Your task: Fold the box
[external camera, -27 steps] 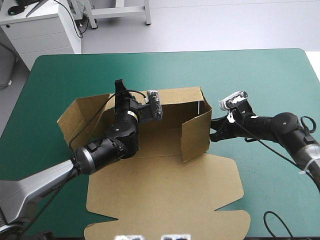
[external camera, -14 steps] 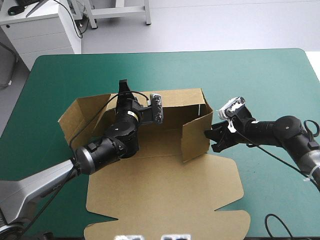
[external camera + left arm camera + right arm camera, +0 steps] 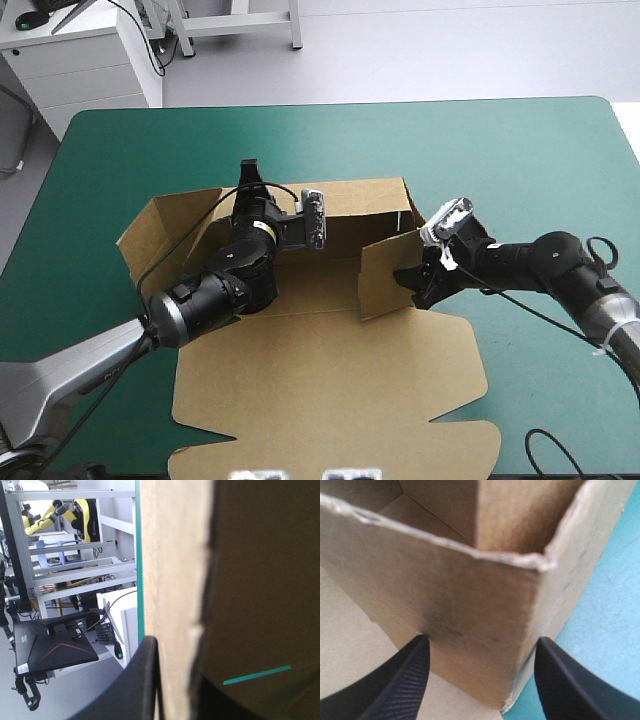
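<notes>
My right gripper grabs the box by its upright side (image 3: 413,213) next, so the box's flat lid (image 3: 330,385) stays free to fold over.
The brown box (image 3: 330,390) lies mid-table with its lid flat toward the near edge. Its back wall (image 3: 360,195) and right wall (image 3: 385,275) stand raised, and a left flap (image 3: 160,235) leans outward. My left gripper (image 3: 248,180) is shut on the top edge of the back wall. In the left wrist view one black finger (image 3: 140,685) presses against the board edge (image 3: 175,580); the other finger is hidden behind it. My right gripper (image 3: 413,283) is open at the right wall's outer corner (image 3: 485,595), which stands between its two fingers (image 3: 405,675).
Teal-green cover (image 3: 520,160) shows beyond the box on the far and right sides. The table's right edge (image 3: 632,150) lies past my right arm. The flat lid reaches almost to the table's near edge.
My right gripper has opened and moved left, closing in around the right wall's corner. That wall has swung slightly inward. The left gripper keeps its hold on the back wall.
</notes>
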{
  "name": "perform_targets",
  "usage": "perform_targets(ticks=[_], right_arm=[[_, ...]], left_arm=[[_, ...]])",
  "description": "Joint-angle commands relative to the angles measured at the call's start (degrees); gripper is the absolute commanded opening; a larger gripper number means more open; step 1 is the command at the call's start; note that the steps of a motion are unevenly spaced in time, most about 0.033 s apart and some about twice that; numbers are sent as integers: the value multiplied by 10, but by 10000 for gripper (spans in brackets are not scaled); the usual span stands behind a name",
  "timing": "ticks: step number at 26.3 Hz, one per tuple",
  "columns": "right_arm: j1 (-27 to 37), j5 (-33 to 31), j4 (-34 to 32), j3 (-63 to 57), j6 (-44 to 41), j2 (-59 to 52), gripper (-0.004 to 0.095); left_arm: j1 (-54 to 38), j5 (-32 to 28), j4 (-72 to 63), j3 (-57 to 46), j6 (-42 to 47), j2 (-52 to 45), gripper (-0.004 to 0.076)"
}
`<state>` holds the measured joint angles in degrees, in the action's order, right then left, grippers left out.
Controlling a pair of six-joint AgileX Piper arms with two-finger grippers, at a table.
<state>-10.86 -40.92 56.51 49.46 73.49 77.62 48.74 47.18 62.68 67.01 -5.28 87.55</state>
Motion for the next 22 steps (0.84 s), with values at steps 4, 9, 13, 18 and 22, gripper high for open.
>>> perform_targets(ticks=[4, 9, 13, 18, 22], right_arm=[[-61, 117, 28, 14, 14, -1, 573], [-79, 151, 28, 14, 7, -1, 570], [-80, 160, 29, 14, -6, -1, 517], [-80, 160, 26, 14, -14, -1, 321], [-80, 141, 26, 14, -16, -1, 30]], left_arm=[[3, -21, -51, 9, -3, -11, -8], [3, -29, -74, 9, -11, -10, -8], [3, -30, -103, 9, -28, -1, -8], [3, -30, -105, 9, -34, 6, -8], [3, -37, -105, 9, -30, 6, -8]])
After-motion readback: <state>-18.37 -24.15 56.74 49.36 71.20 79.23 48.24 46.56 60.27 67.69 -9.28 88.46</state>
